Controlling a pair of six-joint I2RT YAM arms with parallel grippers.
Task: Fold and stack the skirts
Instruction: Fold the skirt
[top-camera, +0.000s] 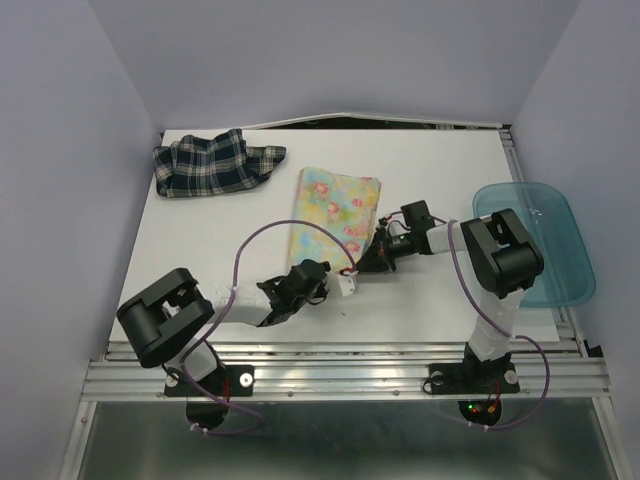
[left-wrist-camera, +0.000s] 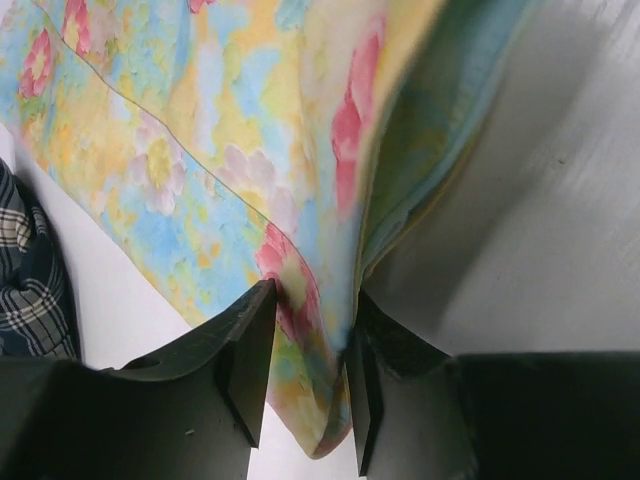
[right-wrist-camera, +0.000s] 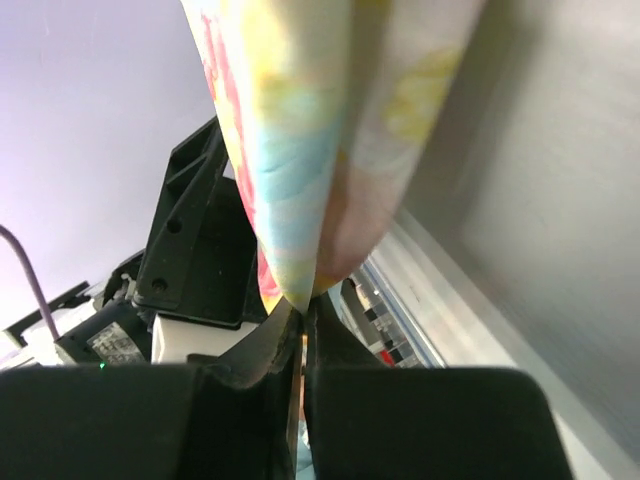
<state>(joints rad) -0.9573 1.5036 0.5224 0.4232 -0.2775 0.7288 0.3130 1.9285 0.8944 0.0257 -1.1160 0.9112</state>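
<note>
The folded floral corner (left-wrist-camera: 318, 372) reaches between my open fingers and past them, so my left gripper needs to close.
The pastel floral skirt (top-camera: 335, 205) lies folded in a rectangle in the middle of the table, its near right corner lifted. My right gripper (top-camera: 372, 262) pinches that edge; in the right wrist view the cloth (right-wrist-camera: 300, 150) tapers down into the shut right gripper (right-wrist-camera: 303, 310). My left gripper (top-camera: 343, 285) is at the skirt's near corner. In the left wrist view the left gripper (left-wrist-camera: 313, 300) stands open, with the folded floral corner (left-wrist-camera: 310, 340) loose between the jaws. The dark plaid skirt (top-camera: 215, 165) lies crumpled at the far left, and its edge (left-wrist-camera: 30, 280) shows in the left wrist view.
A translucent teal plastic bin (top-camera: 540, 240) sits at the table's right edge, beside the right arm. The metal rail (top-camera: 340, 372) with both arm bases runs along the near edge. Lavender walls close in the table on three sides.
</note>
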